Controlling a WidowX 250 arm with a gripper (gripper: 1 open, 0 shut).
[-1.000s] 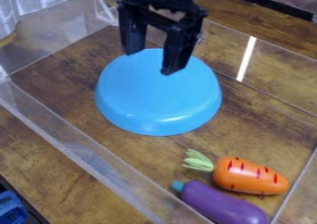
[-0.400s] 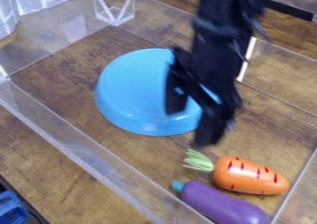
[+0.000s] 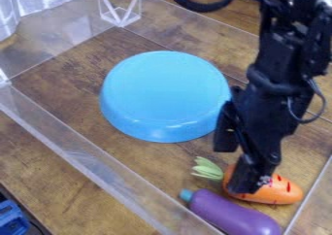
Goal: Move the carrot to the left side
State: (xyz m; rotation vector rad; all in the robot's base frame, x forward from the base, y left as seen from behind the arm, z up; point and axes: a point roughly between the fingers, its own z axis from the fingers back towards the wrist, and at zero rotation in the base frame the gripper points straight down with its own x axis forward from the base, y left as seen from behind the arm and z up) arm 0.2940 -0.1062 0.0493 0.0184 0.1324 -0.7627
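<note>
My gripper first moves toward the carrot's orange body (image 3: 278, 189) and only then closes, as one finger stands short of it just behind the carrot, by the blue plate's right edge.
The carrot (image 3: 275, 188) is a stubby orange toy with a light green leafy top (image 3: 208, 167), lying at the lower right of the wooden table. My black gripper (image 3: 242, 156) hangs open right over it, pointing down. One finger (image 3: 227, 129) hangs just behind the carrot, by the plate's right edge, and the other finger (image 3: 255, 166) covers the carrot's middle. Nothing is held between them. Whether the fingers touch the carrot I cannot tell.
A purple toy eggplant (image 3: 234, 217) lies just in front of the carrot. An upturned blue plate (image 3: 155, 93) sits left of the gripper. A clear plastic wall (image 3: 65, 147) rings the wooden work area (image 3: 78, 69).
The gripper has swung from above the blue plate to the right and down onto the carrot, rolling its wrist on the way. The carrot, eggplant and plate have not moved.
</note>
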